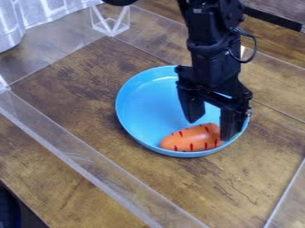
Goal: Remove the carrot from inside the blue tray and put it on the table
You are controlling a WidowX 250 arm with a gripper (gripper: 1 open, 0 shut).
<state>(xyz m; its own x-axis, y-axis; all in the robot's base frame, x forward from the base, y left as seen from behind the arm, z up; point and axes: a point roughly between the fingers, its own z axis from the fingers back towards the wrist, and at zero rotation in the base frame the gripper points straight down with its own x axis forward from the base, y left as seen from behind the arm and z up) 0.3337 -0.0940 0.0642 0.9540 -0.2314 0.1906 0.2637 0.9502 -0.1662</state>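
Observation:
The orange carrot needs to be lifted out of the blue tray (149, 107), so my gripper will next grab it by its thick top end (213, 133).
The orange carrot (193, 139) with dark grooves lies inside the blue tray (149, 107), against its near right rim. The tray rests on the dark wood table (71, 98). My black gripper (212, 124) points steeply down over the tray's right side, just above the carrot. Its two fingers stand wide apart, one behind the carrot's middle, the other by its right end, and nothing is held between them. The carrot's leafy top is hidden behind the right finger.
Clear acrylic walls (84, 169) border the table along the near left and the back. A clear angular acrylic piece (113, 18) stands at the back edge. A cable (251, 49) loops from the arm's right side.

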